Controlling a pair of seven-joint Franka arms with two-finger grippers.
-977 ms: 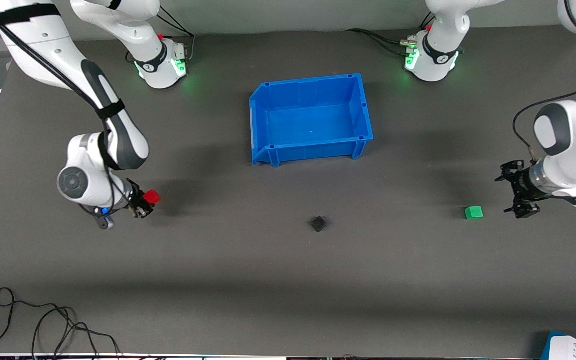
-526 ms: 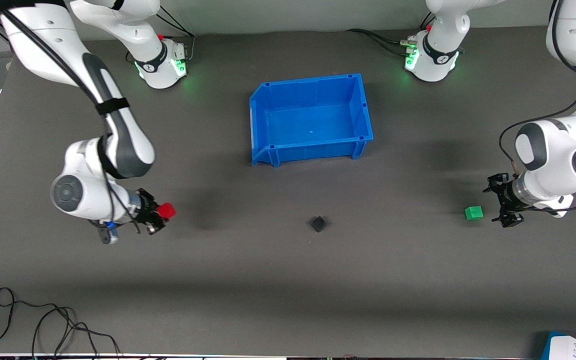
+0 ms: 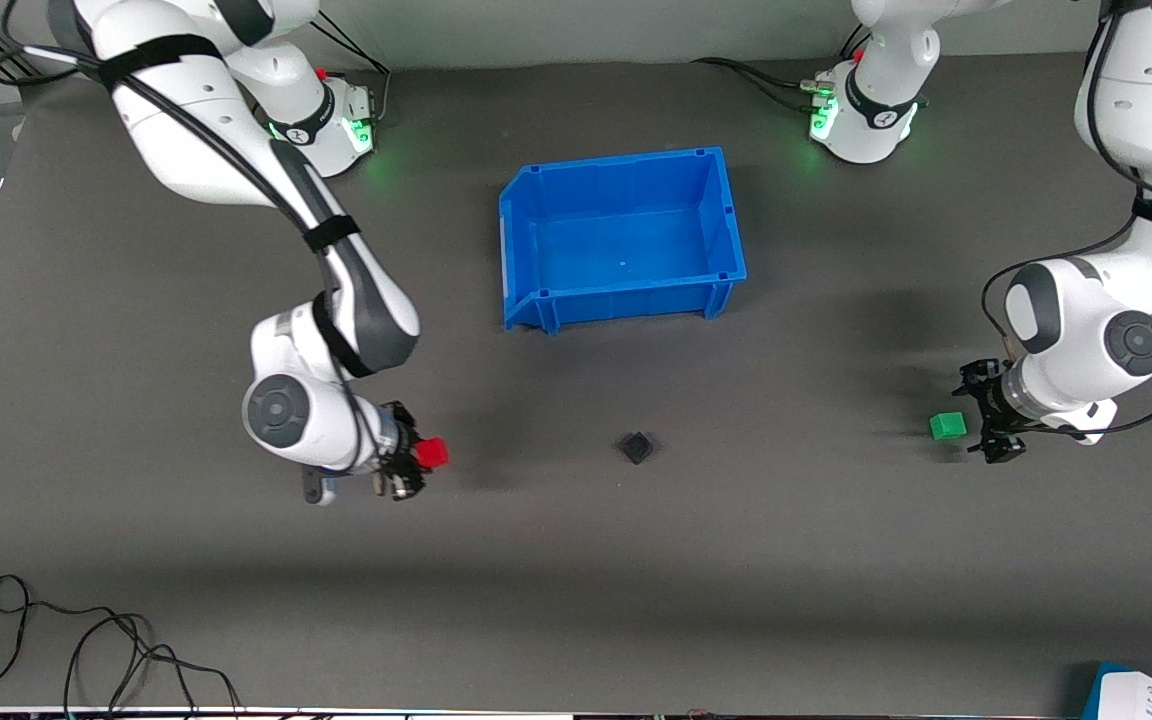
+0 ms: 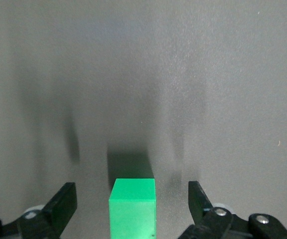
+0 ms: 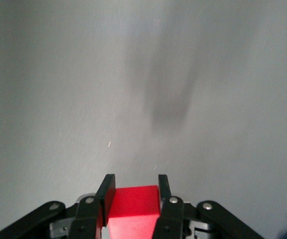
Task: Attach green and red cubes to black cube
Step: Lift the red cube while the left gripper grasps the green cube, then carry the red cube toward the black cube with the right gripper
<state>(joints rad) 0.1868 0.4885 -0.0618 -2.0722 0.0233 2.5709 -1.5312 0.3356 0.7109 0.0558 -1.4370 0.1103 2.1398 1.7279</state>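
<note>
I need to grab the green cube (image 3: pixel 947 426) by its opposite sides with my left gripper next. Then I can attach it to the black cube (image 3: pixel 637 447).
The black cube (image 3: pixel 637 447) lies on the dark table, nearer the front camera than the blue bin. My right gripper (image 3: pixel 420 462) is shut on the red cube (image 3: pixel 430 453) and holds it above the table, toward the right arm's end from the black cube; in the right wrist view the red cube (image 5: pixel 133 205) sits between the two fingers. The green cube (image 3: pixel 947 426) lies on the table toward the left arm's end. My left gripper (image 3: pixel 981 414) is open, low beside it; in the left wrist view the green cube (image 4: pixel 132 209) stands between the spread fingers, touching neither.
An empty blue bin (image 3: pixel 539 309) stands in the middle of the table, farther from the front camera than the black cube. Loose black cables (image 3: pixel 86 640) lie near the front edge at the right arm's end. A blue and white card (image 3: pixel 1151 695) sits at the front corner.
My right arm has carried the red cube a long way toward the black cube. My left gripper has moved in toward the green cube, which has not moved.
</note>
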